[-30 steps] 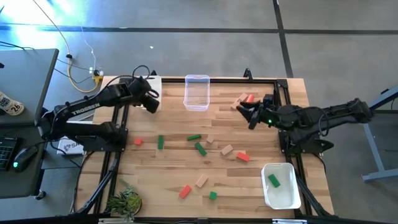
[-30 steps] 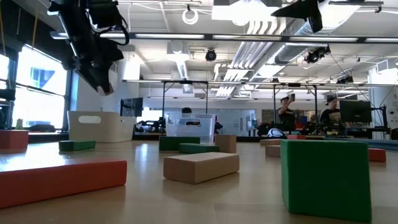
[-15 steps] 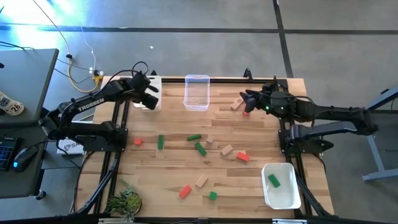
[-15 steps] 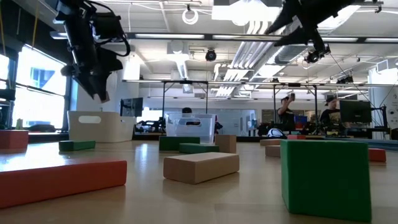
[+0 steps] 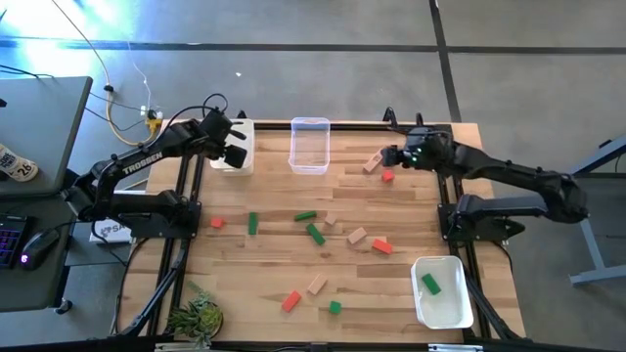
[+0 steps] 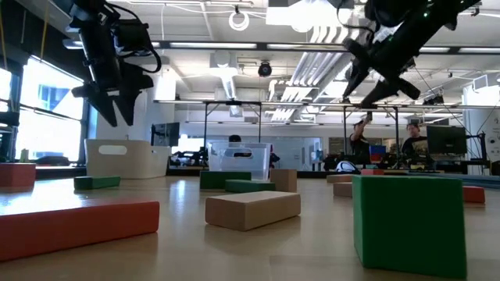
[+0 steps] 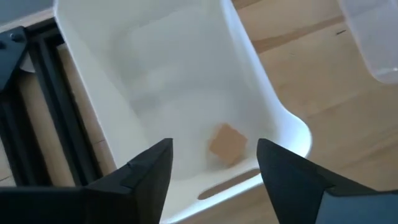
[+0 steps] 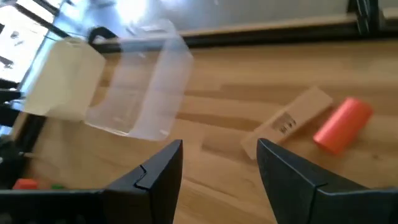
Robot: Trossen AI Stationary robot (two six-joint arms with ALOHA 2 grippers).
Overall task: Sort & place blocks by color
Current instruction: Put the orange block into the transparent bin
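Note:
The red block has to be sorted by color, so my right gripper will grab it by its sides next.
My left gripper (image 5: 233, 149) (image 7: 213, 152) hangs open above the white tub (image 5: 240, 135) at the table's far left. A plain wood cube (image 7: 227, 143) lies on the tub's floor below the fingers, untouched. My right gripper (image 5: 391, 156) (image 8: 219, 149) is open in the air at the far right. It is just beside a plain wood bar (image 8: 292, 121) and a red-orange piece (image 8: 343, 124), both lying on the table. Other blocks lie scattered mid-table: green (image 5: 252, 224), red (image 5: 381, 246), wood (image 5: 356, 235).
A clear tub (image 5: 309, 145) stands at the far middle. A white tub (image 5: 438, 291) at the near right holds a green block (image 5: 430, 284). More blocks (image 5: 290, 300) lie toward the near edge. A small plant (image 5: 196, 315) sits at the near left corner.
My left gripper has crept toward the far left over the white tub and opened its fingers there. My right gripper has dropped lower at the far right, staying by the wood bar. The red-orange piece still lies where it did before.

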